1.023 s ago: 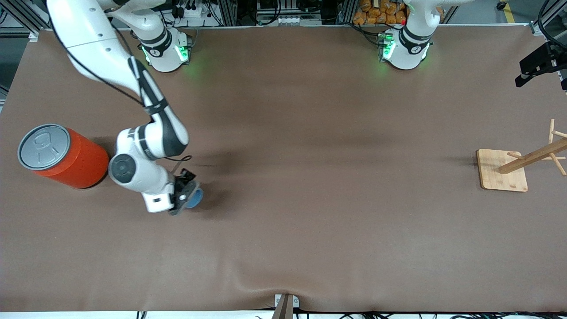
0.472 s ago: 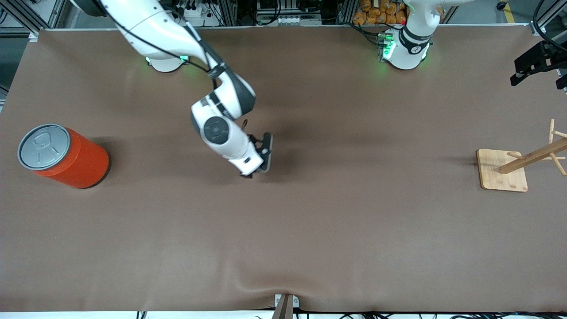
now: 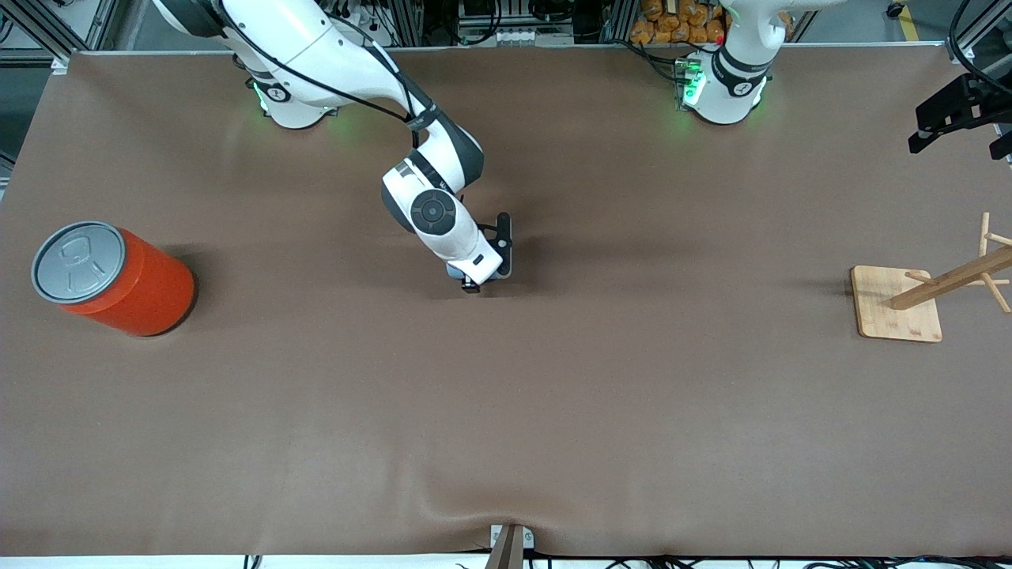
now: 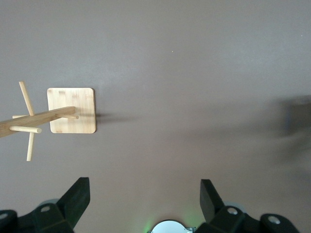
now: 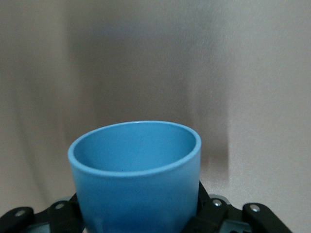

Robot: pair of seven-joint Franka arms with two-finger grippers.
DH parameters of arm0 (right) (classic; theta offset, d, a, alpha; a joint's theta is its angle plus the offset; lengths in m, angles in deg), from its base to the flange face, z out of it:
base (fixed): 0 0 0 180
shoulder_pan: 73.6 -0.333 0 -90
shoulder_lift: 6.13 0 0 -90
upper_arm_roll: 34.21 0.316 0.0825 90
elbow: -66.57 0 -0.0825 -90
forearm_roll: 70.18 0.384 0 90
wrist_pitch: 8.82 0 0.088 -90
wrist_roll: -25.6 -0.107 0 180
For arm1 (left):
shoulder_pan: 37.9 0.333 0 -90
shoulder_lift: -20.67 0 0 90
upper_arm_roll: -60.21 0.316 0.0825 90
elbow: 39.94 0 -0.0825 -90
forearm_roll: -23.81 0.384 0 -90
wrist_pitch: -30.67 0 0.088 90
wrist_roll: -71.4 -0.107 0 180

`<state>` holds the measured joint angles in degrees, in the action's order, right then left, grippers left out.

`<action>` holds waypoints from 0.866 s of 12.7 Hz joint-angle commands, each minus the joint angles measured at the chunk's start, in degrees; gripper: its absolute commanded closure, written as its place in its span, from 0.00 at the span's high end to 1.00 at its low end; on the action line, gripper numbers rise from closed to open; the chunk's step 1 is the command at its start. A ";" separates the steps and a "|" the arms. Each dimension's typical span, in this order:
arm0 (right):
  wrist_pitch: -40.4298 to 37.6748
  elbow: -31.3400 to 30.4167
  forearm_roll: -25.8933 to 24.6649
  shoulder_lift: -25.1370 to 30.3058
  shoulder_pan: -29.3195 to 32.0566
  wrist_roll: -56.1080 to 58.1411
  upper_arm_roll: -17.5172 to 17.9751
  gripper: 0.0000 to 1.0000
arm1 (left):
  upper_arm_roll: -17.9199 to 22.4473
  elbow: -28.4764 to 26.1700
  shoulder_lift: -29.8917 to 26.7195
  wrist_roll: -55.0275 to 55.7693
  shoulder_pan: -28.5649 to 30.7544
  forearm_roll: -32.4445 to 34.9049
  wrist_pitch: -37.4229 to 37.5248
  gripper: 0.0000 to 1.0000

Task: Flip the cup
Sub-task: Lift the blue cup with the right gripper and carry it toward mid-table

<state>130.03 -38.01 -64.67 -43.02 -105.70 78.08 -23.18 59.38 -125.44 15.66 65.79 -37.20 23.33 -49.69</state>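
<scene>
The cup is held on its side low over the table, so it is time for my right gripper to open and release the cup now.
My right gripper [image 3: 475, 283] is low over the middle of the table and is shut on the cup. In the right wrist view the light-blue cup [image 5: 136, 177] fills the space between the black fingers [image 5: 216, 213], gripped round its lower body, with its darker blue inside showing through the open mouth. In the front view only a pale blue sliver of the cup [image 3: 453, 271] shows beside the hand. I cannot tell whether it touches the table. My left gripper [image 4: 144, 187] is open and empty, waiting high over the left arm's end of the table [image 3: 958, 141].
A large orange can with a grey pull-tab lid [image 3: 111, 276] stands at the right arm's end of the table. A wooden peg rack on a square base [image 3: 897, 304] stands at the left arm's end and also shows in the left wrist view [image 4: 72, 110].
My right arm has carried the cup from beside the orange can to the table's middle, toward the left arm's end. The cup is now mostly hidden under the hand. The left gripper barely moved.
</scene>
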 commanded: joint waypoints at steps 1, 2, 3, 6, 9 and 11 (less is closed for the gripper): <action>2.47 -1.06 -0.58 0.50 0.19 1.65 -0.21 0.62 | -0.14 0.16 0.08 -0.81 0.27 0.21 0.65 1.00; 2.30 -1.06 -0.58 0.59 0.45 1.74 -0.21 1.00 | -0.14 0.07 0.08 -0.81 0.27 0.21 0.56 1.00; 1.52 -0.97 -0.58 1.02 0.63 1.74 -0.21 1.00 | -0.14 0.07 0.17 -0.89 0.27 0.21 0.56 1.00; -2.69 -0.10 0.12 2.78 1.51 0.43 -0.21 1.00 | -0.49 -0.11 0.26 -0.81 0.01 0.21 0.56 1.00; -10.86 0.87 0.12 6.55 2.13 -11.48 -0.21 1.00 | -0.66 -0.02 1.74 -0.37 -0.43 0.30 0.47 1.00; -14.82 1.13 -0.06 8.93 2.13 -20.80 -0.39 1.00 | -0.66 0.24 2.80 -0.89 -0.08 0.47 0.30 1.00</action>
<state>118.43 -35.97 -64.57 -37.52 -104.01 64.85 -23.88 58.87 -125.92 17.41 65.79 -37.58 23.33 -49.70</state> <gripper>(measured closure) 0.000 0.000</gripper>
